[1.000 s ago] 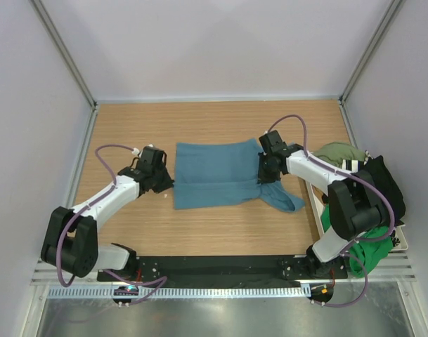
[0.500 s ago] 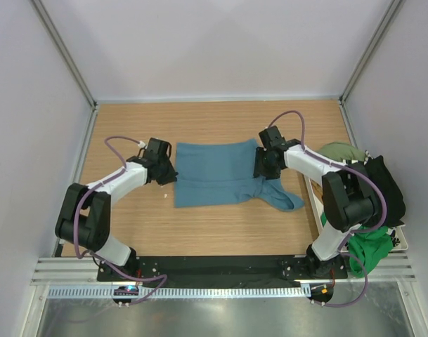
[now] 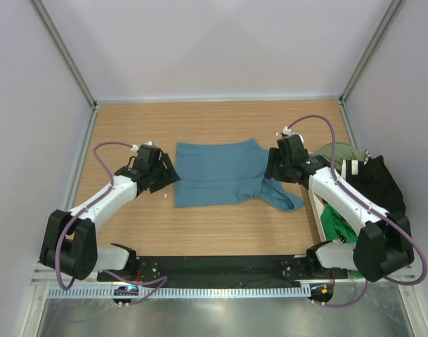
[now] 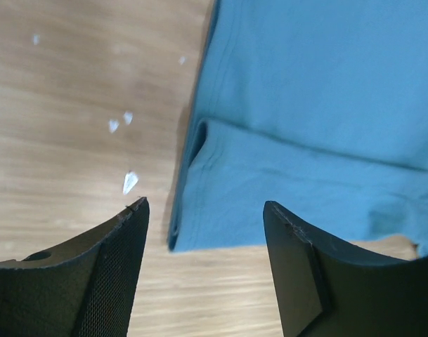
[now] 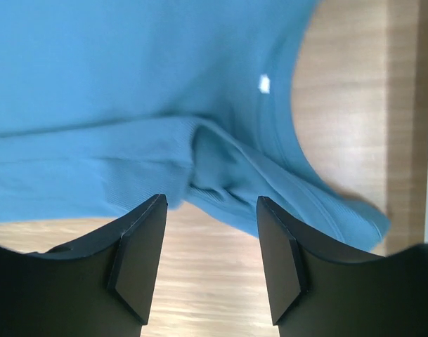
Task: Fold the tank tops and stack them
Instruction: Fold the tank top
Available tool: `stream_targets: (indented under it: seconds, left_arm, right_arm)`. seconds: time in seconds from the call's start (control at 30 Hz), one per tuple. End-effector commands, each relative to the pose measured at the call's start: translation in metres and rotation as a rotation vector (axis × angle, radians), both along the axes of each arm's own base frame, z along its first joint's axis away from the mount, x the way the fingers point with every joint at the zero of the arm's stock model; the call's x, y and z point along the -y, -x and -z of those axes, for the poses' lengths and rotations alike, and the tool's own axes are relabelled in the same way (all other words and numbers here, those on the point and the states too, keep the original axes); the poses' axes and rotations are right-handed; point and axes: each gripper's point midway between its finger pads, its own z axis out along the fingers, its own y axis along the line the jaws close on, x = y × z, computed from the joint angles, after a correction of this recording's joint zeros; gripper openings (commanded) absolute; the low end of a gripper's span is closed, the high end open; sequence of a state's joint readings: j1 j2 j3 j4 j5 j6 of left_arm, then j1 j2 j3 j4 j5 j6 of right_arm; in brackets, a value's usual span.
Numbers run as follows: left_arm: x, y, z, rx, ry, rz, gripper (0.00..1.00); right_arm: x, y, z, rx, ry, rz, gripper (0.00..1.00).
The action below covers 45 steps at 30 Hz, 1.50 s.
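My left gripper will next grab the teal tank top's folded corner, opposite the trailing strap. It will pull the tank top to the left, further away from the box of clothes on the right.
A teal tank top lies flat in the middle of the table, its near part folded over, with a strap trailing out at its lower right. My left gripper hovers open just off the top's left edge; in the left wrist view the folded corner sits between its fingertips, untouched. By the right edge my right gripper is open too, over the bunched strap with nothing held. More tank tops are heaped at the right: olive, black, green.
The heap rests in a white tray against the right wall. Small white flecks lie on the wood left of the teal top. Bare wood table runs along the front; grey walls close in three sides.
Both grippers were shut on the teal top's side edges and have opened and let go. The right gripper drew back to the right, the left rose a little.
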<state>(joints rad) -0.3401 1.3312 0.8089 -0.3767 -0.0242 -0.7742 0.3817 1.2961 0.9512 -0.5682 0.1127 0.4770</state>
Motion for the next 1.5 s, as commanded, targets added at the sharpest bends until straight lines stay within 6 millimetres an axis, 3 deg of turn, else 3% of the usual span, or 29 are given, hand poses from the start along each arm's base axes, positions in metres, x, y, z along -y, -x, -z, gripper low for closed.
stream_targets:
  seconds: [0.0,0.13,0.23,0.47,0.6,0.63,0.73,0.87,1.03,1.23,1.47]
  left_arm:
    - [0.004,0.026,0.014,-0.047,0.036,0.042,0.67]
    - [0.006,0.043,0.027,-0.073,0.058,0.059,0.57]
    - [0.01,0.047,0.035,-0.094,0.068,0.072,0.55]
    - [0.025,0.042,0.055,-0.143,0.095,0.108,0.51]
    - [0.026,0.041,0.069,-0.171,0.096,0.101,0.32]
    - [0.024,0.039,0.07,-0.169,0.085,0.093,0.2]
    - [0.012,0.034,0.075,-0.165,0.048,0.066,0.0]
    - [-0.031,0.016,0.07,-0.15,0.079,-0.057,0.0]
    - [-0.068,-0.004,0.059,-0.106,0.069,-0.168,0.0]
    - [-0.085,-0.016,0.053,-0.09,0.054,-0.21,0.0]
    - [-0.109,-0.017,0.048,-0.066,0.01,-0.281,0.0]
  right_arm:
    - [0.017,0.024,0.014,-0.032,0.036,0.043,0.6]
    - [0.015,0.034,0.013,-0.024,-0.011,0.048,0.6]
    - [0.013,0.037,0.013,-0.027,-0.031,0.056,0.6]
    - [0.013,0.044,0.021,-0.04,-0.048,0.067,0.59]
    - [0.013,0.044,0.021,-0.037,-0.054,0.07,0.59]
    - [0.013,0.045,0.021,-0.036,-0.056,0.071,0.58]
    - [0.013,0.048,0.023,-0.047,-0.063,0.08,0.58]
    - [0.013,0.057,0.033,-0.092,-0.072,0.09,0.59]
    - [-0.002,0.076,0.052,-0.162,-0.144,0.031,0.61]
    - [-0.021,0.092,0.066,-0.21,-0.171,-0.064,0.61]
    - [-0.029,0.098,0.075,-0.2,-0.043,-0.117,0.61]
